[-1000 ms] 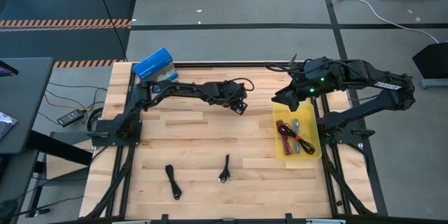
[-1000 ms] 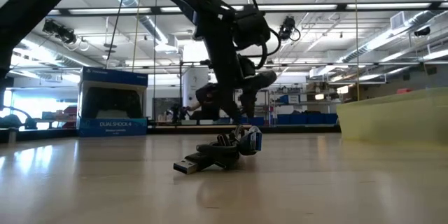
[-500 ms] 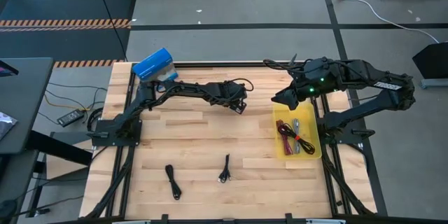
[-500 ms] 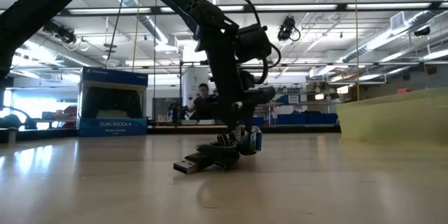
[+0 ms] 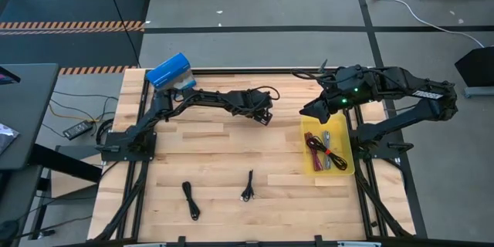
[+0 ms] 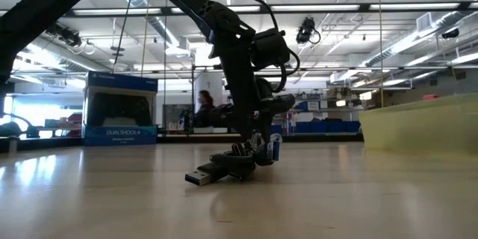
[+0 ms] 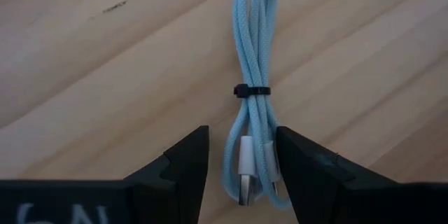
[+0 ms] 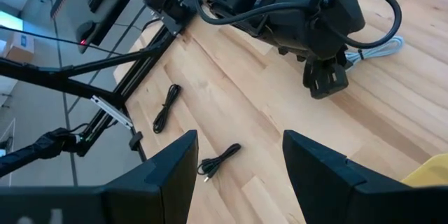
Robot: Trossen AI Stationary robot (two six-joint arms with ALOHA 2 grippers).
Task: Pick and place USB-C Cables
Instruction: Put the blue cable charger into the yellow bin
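Observation:
My left gripper's fingers stand beside the connectors in the left wrist view, so it is now time to close on the white connectors of the pale blue cable.
A pale blue USB-C cable [image 7: 255, 56], bundled with a black tie, lies flat on the wooden table [image 5: 216, 154]. My left gripper [image 7: 241, 140] is open and low over it, pointing steeply down, one finger on either side of its connector end. In the high view this gripper [image 5: 265, 118] is at the table's far middle. My right gripper [image 8: 239, 140] is open and raised, clear of the table, over the far end of the yellow tray [image 5: 345, 162]. The tray holds a maroon cable [image 5: 316, 148] and a silver-grey one [image 5: 326, 139]. Two black cables [image 5: 191, 200] [image 5: 248, 187] lie near the front edge.
A blue box [image 5: 169, 70] stands at the table's far left corner. In the low view one black cable [image 6: 224, 168] lies in front of the left arm. A person walks in the room beyond the table. Bare wood stretches between the cables and the tray.
My left gripper has come down a little toward the pale blue cable and stays open. The cable has not moved. The person in the background has walked across the room.

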